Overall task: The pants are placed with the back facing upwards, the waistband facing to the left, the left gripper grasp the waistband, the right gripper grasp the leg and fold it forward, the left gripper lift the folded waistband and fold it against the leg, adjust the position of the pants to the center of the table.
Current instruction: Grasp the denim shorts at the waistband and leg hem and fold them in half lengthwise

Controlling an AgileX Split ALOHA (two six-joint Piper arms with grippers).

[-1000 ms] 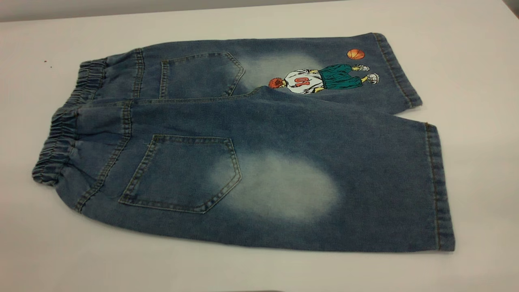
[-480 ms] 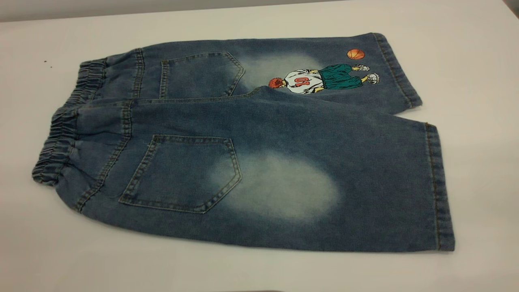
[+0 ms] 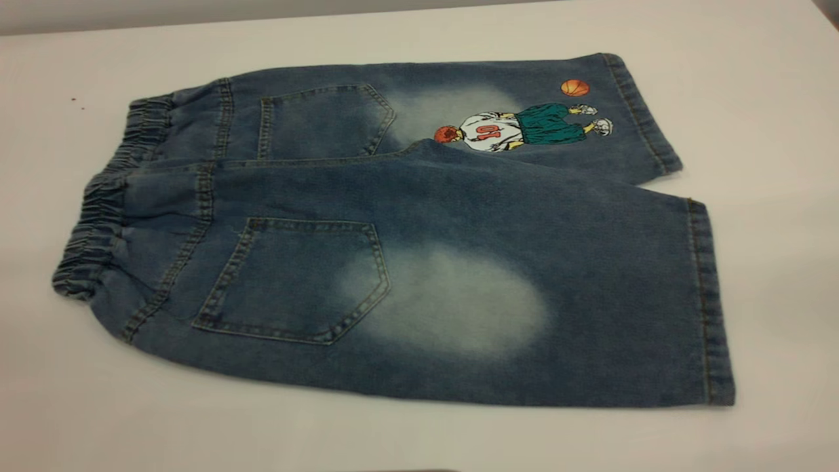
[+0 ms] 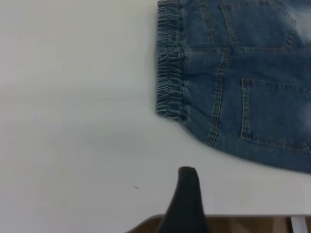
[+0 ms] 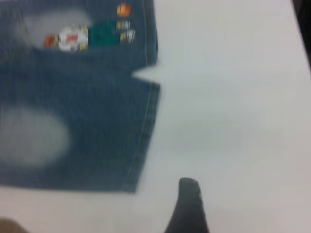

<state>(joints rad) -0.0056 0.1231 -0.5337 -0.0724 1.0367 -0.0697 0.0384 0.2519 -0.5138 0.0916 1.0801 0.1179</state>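
The pants should be grabbed next by the gathered waistband's corner (image 3: 76, 271) with my left gripper, which will hold them while the leg (image 3: 550, 307) is folded.
The pants (image 3: 314, 190) lie flat on the table (image 3: 773, 131), back up, both patch pockets showing. The gathered waistband (image 3: 98, 223) points left. The leg (image 3: 459, 301) with the pale oval lies nearer the camera and overlaps the printed leg (image 3: 498, 131) behind it. Neither gripper shows in the exterior view. In the left wrist view, my left gripper (image 4: 188, 199) hovers over bare table, apart from the waistband (image 4: 170, 63). In the right wrist view, my right gripper (image 5: 189, 204) is over bare table, off the leg's hem (image 5: 146, 131). Nothing is held.
White tabletop surrounds the pants on all sides. The table's front edge (image 4: 243, 216) runs close by the left gripper, with brown floor below it. A grey wall strip (image 3: 196, 13) lies behind the table.
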